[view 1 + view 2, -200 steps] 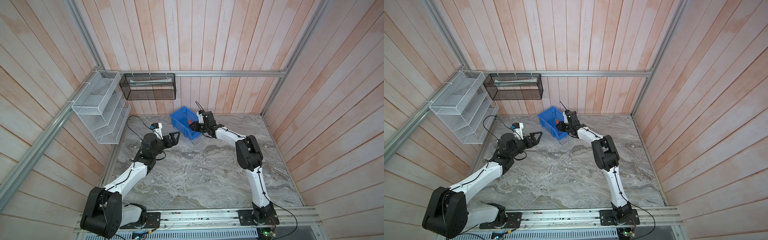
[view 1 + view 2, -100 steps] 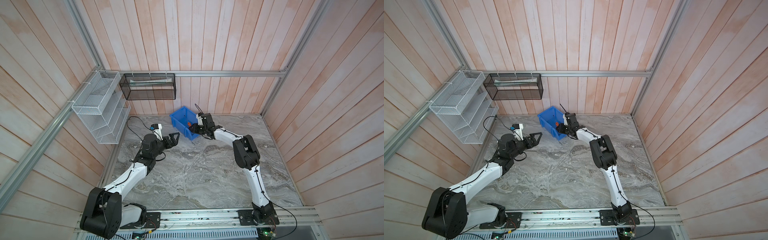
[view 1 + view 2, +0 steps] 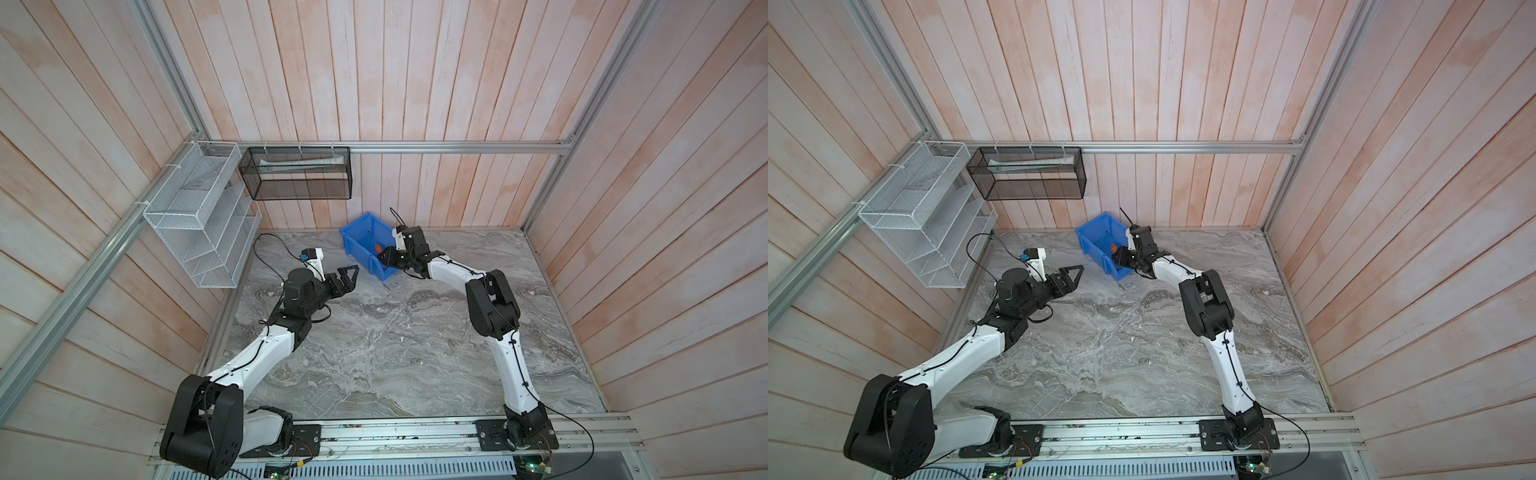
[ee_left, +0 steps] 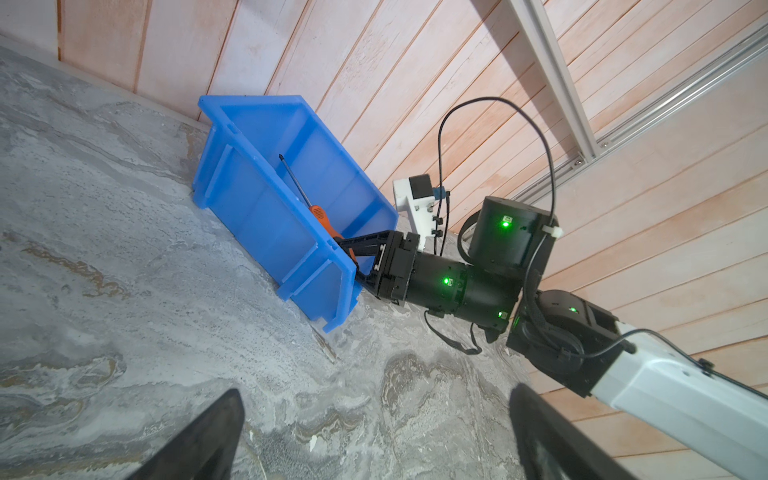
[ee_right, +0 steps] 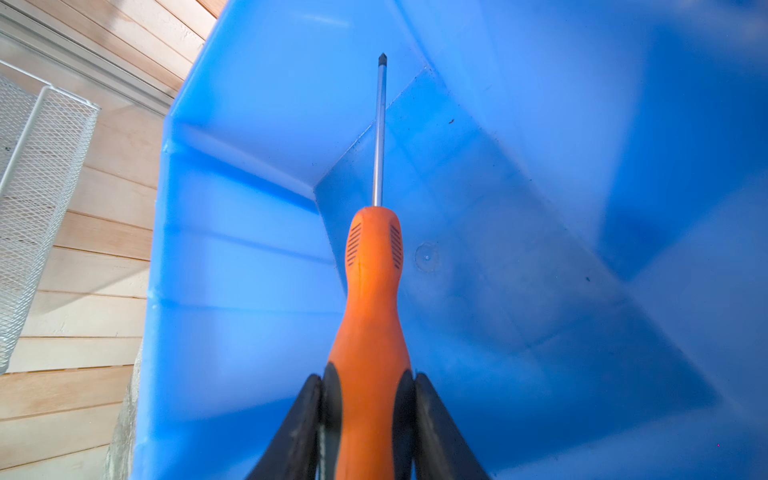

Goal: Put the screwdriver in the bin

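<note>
I can open my right gripper now. The screwdriver's stem and orange handle (image 3: 378, 248) (image 5: 368, 320) hang over the bottom of the bin, so the screwdriver would land inside if I let go.
The blue bin (image 3: 348, 243) (image 3: 1087, 246) stands at the back of the marble table, close to the wall. My right gripper (image 3: 381, 252) (image 3: 1117, 252) (image 4: 345, 249) (image 5: 368, 382) reaches into the bin at its low front end. It is shut on the orange handle of the screwdriver (image 3: 377, 248) (image 3: 1112, 248) (image 4: 319, 215) (image 5: 372, 282). The thin shaft points along the inside of the bin (image 4: 257, 208) (image 5: 249, 291) toward its tall back wall. Whether the tip touches the plastic I cannot tell. My left gripper (image 3: 348, 275) (image 3: 1073, 275) (image 4: 376, 392) hovers open and empty left of the bin, facing it.
A white wire rack (image 3: 199, 224) hangs on the left wall. A black mesh basket (image 3: 297, 178) hangs on the back wall above the bin. Grey marble tabletop (image 3: 395, 340) spreads in front of both arms. The right arm's elbow (image 3: 492, 301) stands right of the bin.
The right arm has lowered slightly, with the screwdriver still in its grip inside the bin. The left arm has not moved.
</note>
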`<state>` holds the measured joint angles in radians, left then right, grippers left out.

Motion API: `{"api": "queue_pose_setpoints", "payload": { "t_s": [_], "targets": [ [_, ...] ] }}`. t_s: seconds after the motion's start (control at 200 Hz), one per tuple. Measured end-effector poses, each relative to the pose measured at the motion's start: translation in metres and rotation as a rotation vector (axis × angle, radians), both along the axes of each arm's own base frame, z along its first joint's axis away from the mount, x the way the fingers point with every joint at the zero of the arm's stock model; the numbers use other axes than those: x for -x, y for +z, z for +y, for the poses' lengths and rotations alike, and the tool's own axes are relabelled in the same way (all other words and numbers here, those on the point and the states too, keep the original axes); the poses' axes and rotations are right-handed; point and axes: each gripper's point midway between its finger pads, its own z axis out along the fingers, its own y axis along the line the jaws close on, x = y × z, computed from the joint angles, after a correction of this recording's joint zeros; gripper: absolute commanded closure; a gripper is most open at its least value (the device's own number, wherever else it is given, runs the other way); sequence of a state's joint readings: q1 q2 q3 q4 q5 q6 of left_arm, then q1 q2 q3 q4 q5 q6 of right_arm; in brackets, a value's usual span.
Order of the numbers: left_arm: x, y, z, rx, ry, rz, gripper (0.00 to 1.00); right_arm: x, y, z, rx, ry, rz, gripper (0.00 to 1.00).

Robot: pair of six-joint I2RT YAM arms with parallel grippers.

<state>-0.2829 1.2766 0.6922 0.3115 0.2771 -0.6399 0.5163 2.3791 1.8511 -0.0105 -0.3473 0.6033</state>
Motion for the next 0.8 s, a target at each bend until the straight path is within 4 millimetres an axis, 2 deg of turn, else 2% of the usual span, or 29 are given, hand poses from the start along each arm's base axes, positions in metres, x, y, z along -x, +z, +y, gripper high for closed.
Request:
{"api": "queue_pose_setpoints", "payload": {
  "t_s": [0.175,0.215,0.545,0.67,0.715,0.74,0.8],
  "targets": [
    [0.005,-0.015,0.004,-0.013,0.013,0.031,0.00,-0.001,0.004,0.002,-0.016,0.005,-0.008,0.54],
    [0.005,-0.014,0.004,-0.014,0.016,0.031,0.00,-0.001,0.004,0.002,-0.017,0.005,-0.008,0.49],
    [0.005,-0.011,0.006,-0.014,0.022,0.022,0.00,-0.001,0.009,0.003,-0.026,0.008,-0.020,0.47],
    [0.005,-0.010,0.007,-0.016,0.028,0.017,0.00,-0.001,0.028,0.003,-0.038,0.011,-0.046,0.46],
    [0.005,-0.009,0.007,-0.019,0.029,0.015,0.00,0.000,0.041,0.003,-0.046,0.013,-0.068,0.45],
    [0.005,-0.009,0.007,-0.022,0.029,0.014,0.00,0.000,0.048,0.003,-0.051,0.014,-0.077,0.40],
    [0.004,-0.007,0.008,-0.030,0.033,0.012,0.00,0.002,0.070,0.001,-0.063,0.016,-0.113,0.39]
  ]
}}
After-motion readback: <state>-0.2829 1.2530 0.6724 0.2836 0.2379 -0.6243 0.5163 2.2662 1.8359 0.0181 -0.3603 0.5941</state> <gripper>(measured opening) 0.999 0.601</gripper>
